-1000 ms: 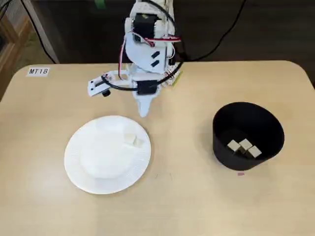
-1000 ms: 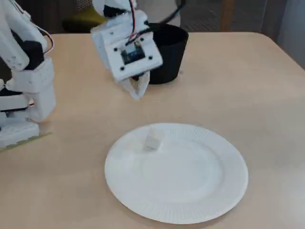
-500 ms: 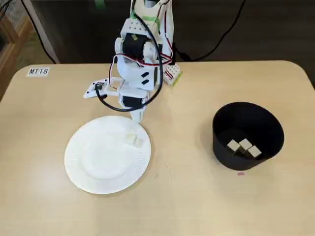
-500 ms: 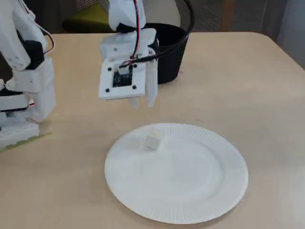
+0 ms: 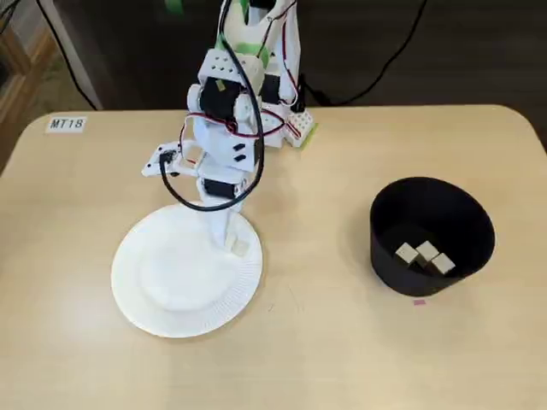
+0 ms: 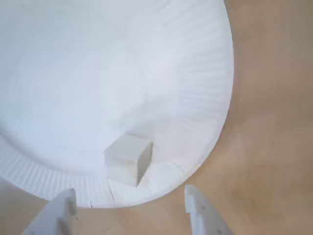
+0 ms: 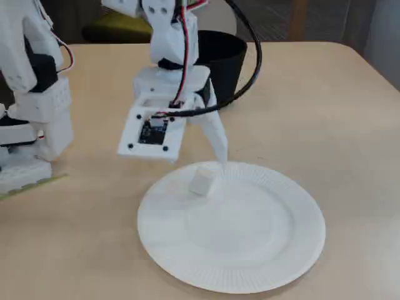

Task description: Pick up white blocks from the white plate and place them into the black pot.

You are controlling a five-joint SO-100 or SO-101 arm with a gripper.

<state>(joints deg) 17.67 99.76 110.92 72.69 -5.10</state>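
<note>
The gripper grabs the last white block by its opposite sides next, to get it into the black pot.
One white block lies on the white plate by its far right rim. My gripper hangs open just above that rim, beside the block. In the wrist view the block sits on the plate's ribbed edge, a little ahead of my open gripper and between its fingertips. In a fixed view the gripper stands over the block on the plate. The black pot stands to the right with three white blocks inside; it also shows behind the arm.
The arm's base stands at the table's far edge. A label reading MT18 is at the far left corner. A small pink mark lies just in front of the pot. The table is light wood with rounded corners.
</note>
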